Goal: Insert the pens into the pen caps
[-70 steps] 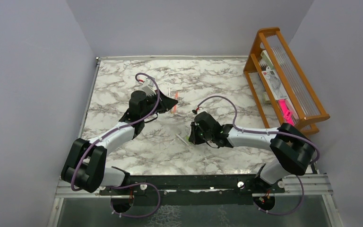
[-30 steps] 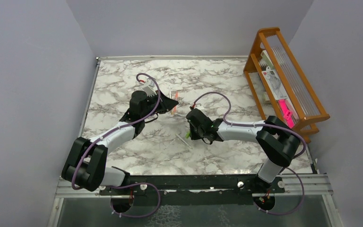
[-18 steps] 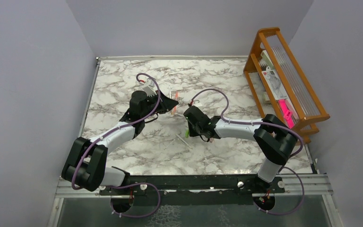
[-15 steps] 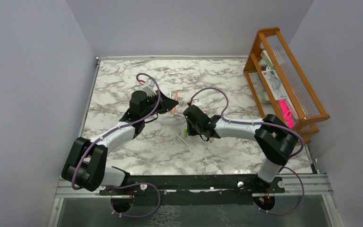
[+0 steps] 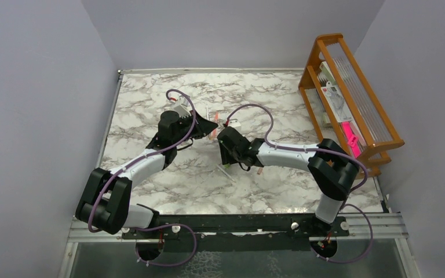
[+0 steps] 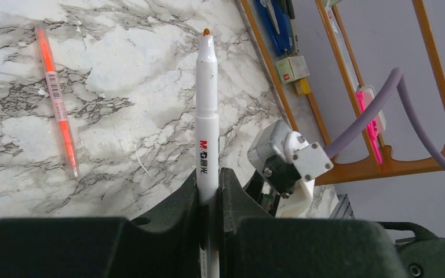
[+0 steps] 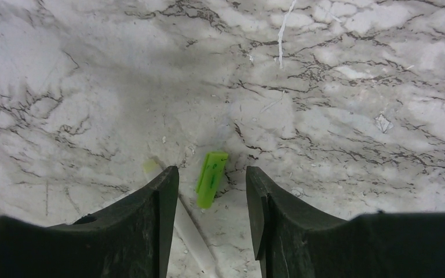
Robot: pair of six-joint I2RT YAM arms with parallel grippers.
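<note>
I will next grab the green pen cap across its long sides with my right gripper. The cap's open end then stays free to insert the white pen.
My left gripper (image 6: 208, 179) is shut on a white pen (image 6: 207, 116), which sticks up out of the jaws with its orange tip bare. In the top view this gripper (image 5: 208, 126) hangs over the middle of the table. An orange-red pen (image 6: 58, 104) lies flat on the marble beyond it. My right gripper (image 7: 211, 172) is open and points down. A bright green pen cap (image 7: 211, 178) lies on the table in the gap between its fingers, touching neither. Another white pen (image 7: 191, 237) lies partly under the left finger and shows in the top view (image 5: 227, 172).
A wooden rack (image 5: 347, 92) with stationery stands along the right edge of the marble table (image 5: 150, 92). The two grippers are close together mid-table, and the right arm's wrist (image 6: 290, 159) shows just beyond the left gripper. Grey walls close in three sides.
The right arm has moved left toward the left gripper and its jaws have opened. The green cap, earlier at its fingers, now lies on the table. The left arm has stayed still.
</note>
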